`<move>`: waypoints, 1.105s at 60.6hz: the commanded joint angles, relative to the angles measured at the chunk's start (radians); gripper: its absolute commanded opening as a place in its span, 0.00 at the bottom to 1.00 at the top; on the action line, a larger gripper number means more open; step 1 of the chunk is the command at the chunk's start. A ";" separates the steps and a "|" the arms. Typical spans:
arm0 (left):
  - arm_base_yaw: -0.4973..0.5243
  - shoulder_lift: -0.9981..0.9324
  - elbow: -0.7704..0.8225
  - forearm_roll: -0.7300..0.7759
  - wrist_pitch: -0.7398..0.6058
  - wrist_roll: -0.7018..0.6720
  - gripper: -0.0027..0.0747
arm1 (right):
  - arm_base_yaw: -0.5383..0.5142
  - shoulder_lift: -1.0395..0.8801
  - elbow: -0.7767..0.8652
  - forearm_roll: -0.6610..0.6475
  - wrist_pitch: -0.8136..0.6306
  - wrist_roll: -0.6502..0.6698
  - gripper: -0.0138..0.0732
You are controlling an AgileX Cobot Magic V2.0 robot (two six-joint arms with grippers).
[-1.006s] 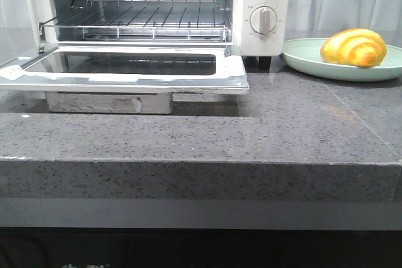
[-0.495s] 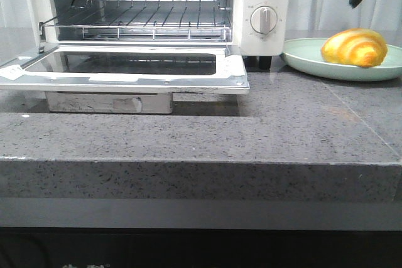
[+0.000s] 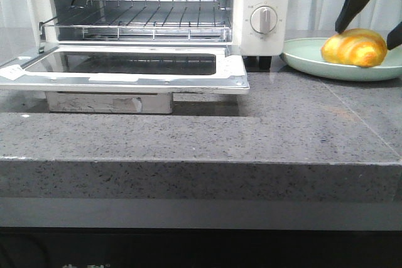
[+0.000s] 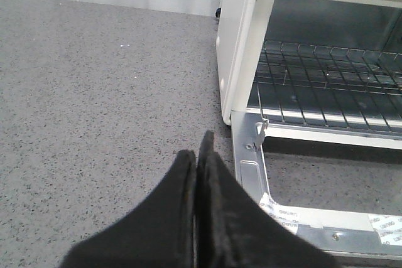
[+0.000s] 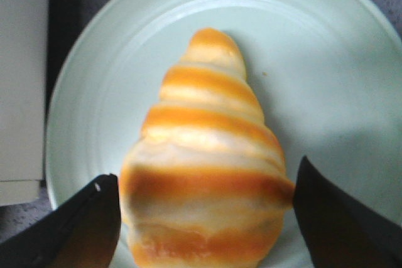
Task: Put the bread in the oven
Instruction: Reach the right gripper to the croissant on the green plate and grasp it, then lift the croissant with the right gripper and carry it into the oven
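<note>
My right gripper has its two fingers on either side of the bread in the right wrist view, so it needs to close on the bread now.
The bread (image 3: pixel 353 48), a golden-yellow striped croissant roll, lies on a pale green plate (image 3: pixel 308 61) at the right of the counter. My right gripper (image 3: pixel 370 29) is open and low over it, one black finger on each side of the roll. In the right wrist view the bread (image 5: pixel 204 161) sits between the two fingertips (image 5: pixel 91 221), close to both. The white oven (image 3: pixel 254 4) stands at the left with its glass door (image 3: pixel 125 67) dropped open and the wire rack (image 3: pixel 144 20) bare. My left gripper (image 4: pixel 198 161) is shut and empty beside the oven (image 4: pixel 239 42).
The oven door (image 4: pixel 251 174) lies flat over the grey speckled counter (image 3: pixel 282 123) and rests on a metal block (image 3: pixel 110 101). The plate stands just right of the oven's black feet (image 3: pixel 257 62).
My right gripper has come down from the top right of the front view and now straddles the bread. The bread, plate and oven have not moved.
</note>
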 commanded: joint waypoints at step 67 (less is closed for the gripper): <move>0.004 -0.004 -0.026 -0.007 -0.081 -0.010 0.01 | 0.278 -0.568 0.303 -0.019 -0.080 -0.010 0.37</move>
